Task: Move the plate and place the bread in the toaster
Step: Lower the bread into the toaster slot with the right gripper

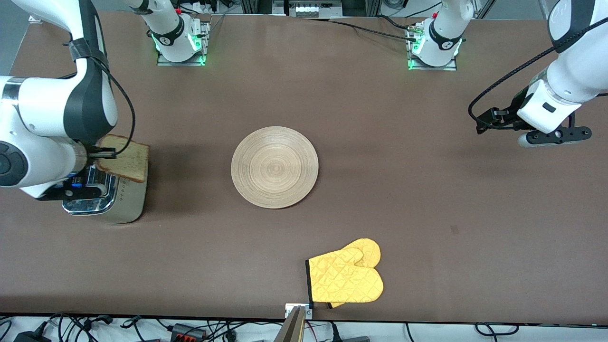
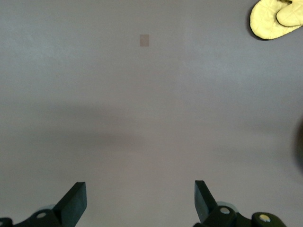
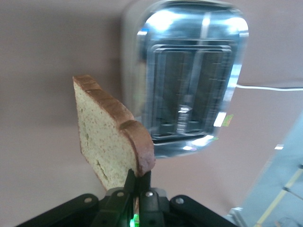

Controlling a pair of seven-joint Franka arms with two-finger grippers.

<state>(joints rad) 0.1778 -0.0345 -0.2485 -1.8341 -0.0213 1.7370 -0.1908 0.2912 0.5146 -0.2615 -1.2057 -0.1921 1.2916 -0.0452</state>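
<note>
I should move the bread (image 1: 124,158) (image 3: 108,137) about 6 cm across, toward the toaster slots, and lower it about 4 cm before opening my right gripper: the bread hangs beside and above the toaster slots.
The round wooden plate (image 1: 274,166) lies bare at the middle of the table. My right gripper (image 1: 105,153) is shut on the bread (image 1: 124,158), a tan slice with a dark crust held on edge above the toaster (image 1: 107,194). In the right wrist view the bread (image 3: 108,137) is pinched at its lower edge by my right gripper (image 3: 139,176), just beside the slots of the chrome toaster (image 3: 189,80). My left gripper (image 1: 553,137) waits open in the air over the left arm's end of the table. In its wrist view my left gripper (image 2: 140,198) has nothing between its fingers.
A pair of yellow oven mitts (image 1: 346,277) lies near the table edge closest to the front camera, and the oven mitts (image 2: 277,18) show at a corner of the left wrist view. A white cord (image 3: 270,88) runs from the toaster.
</note>
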